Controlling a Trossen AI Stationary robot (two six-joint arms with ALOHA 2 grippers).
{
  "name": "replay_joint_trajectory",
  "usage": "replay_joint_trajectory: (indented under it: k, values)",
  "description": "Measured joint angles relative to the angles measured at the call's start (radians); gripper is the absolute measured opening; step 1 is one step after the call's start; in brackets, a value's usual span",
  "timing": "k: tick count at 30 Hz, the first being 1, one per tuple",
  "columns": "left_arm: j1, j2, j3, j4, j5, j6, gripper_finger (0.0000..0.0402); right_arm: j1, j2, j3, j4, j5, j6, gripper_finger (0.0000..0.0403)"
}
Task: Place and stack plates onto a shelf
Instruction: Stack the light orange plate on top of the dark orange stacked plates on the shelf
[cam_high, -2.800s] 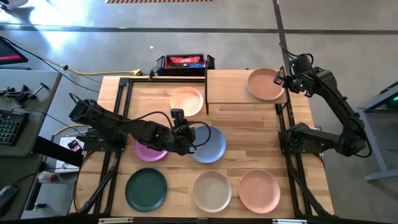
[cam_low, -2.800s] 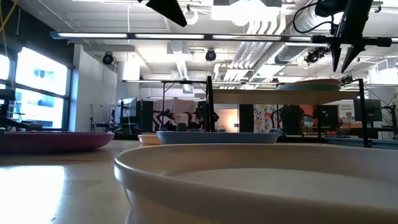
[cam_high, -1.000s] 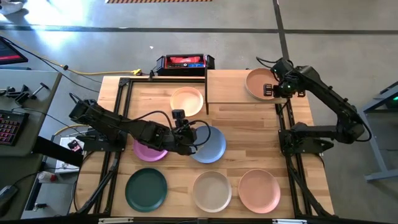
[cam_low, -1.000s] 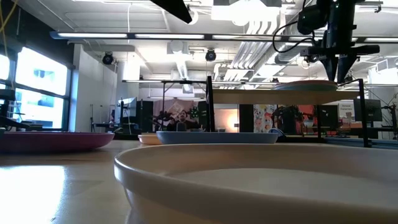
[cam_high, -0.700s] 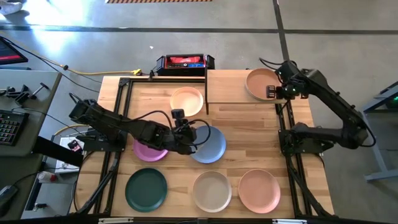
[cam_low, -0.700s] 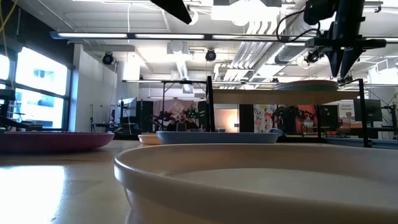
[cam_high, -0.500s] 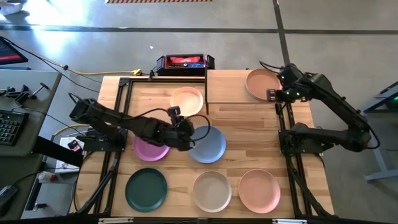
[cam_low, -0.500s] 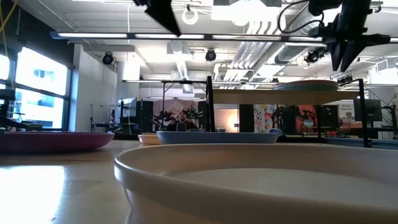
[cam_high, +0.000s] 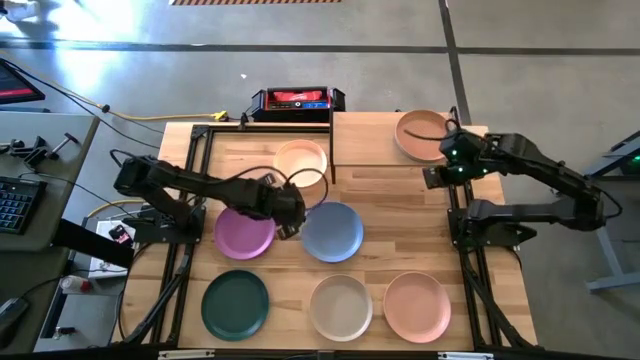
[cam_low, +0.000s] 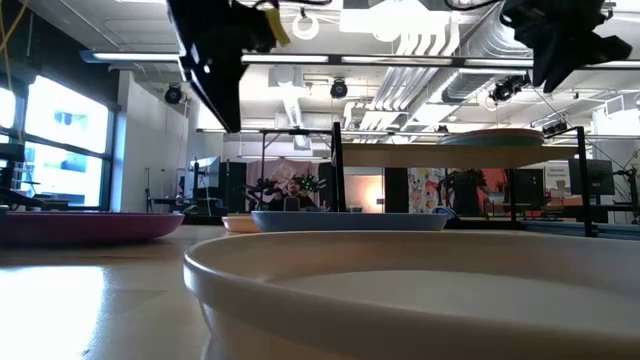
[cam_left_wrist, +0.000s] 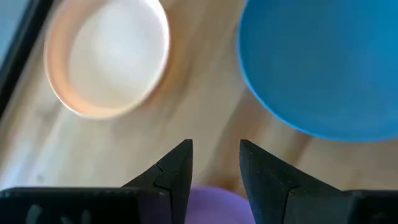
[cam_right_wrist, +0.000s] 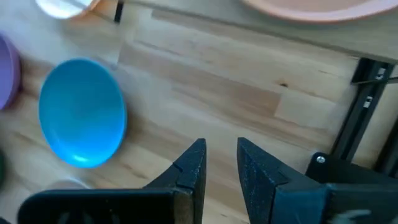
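Observation:
The light orange plate is to be stacked on the shelf (cam_high: 372, 140), so the left gripper should next grab it by its rim (cam_high: 323, 153).
On the shelf (cam_high: 372, 140), a raised wood board at the far right, a peach plate (cam_high: 420, 133) lies flat. A cream plate (cam_high: 300, 163), a purple plate (cam_high: 243, 233) and a blue plate (cam_high: 332, 231) rest on the tabletop. Dark green (cam_high: 235, 304), beige (cam_high: 341, 306) and pink (cam_high: 417, 306) plates sit along the near edge. My left gripper (cam_left_wrist: 216, 155) hovers open over bare wood between the purple, cream (cam_left_wrist: 109, 56) and blue (cam_left_wrist: 323, 68) plates. My right gripper (cam_right_wrist: 221, 158) is open, just in front of the shelf's near edge, holding nothing.
A red and black box (cam_high: 297, 100) sits at the far edge beside the shelf. Black frame rails (cam_high: 190, 200) run along both sides of the table. The beige plate's rim (cam_low: 400, 290) fills the foreground of the low view. Bare wood lies between the blue plate and the right rail.
My right gripper rose off the peach plate's right rim and drew back toward the near edge, ending in front of the shelf. My left gripper moved from the blue plate's left edge toward the far left and came lower, ending between the purple and cream plates.

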Motion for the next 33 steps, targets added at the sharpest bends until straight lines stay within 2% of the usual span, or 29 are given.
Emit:
replay_joint_trajectory:
  k: [9,14,22,33]
  values:
    - [0.178,0.000,-0.010,0.087,0.018,0.534,0.0122,0.118,0.009,0.000,0.001,0.092,0.016,0.0069]
    - [0.263,0.000,-0.010,0.104,0.119,0.736,0.0122,0.148,0.009,0.000,0.001,0.112,0.010,0.0069]
    - [0.334,-0.001,-0.075,0.194,0.167,0.832,0.0122,0.173,0.009,0.000,0.001,0.179,-0.030,0.0069]
    - [0.341,0.049,-0.177,0.317,0.159,0.860,0.0122,0.173,0.009,0.000,0.001,0.190,-0.046,0.0069]
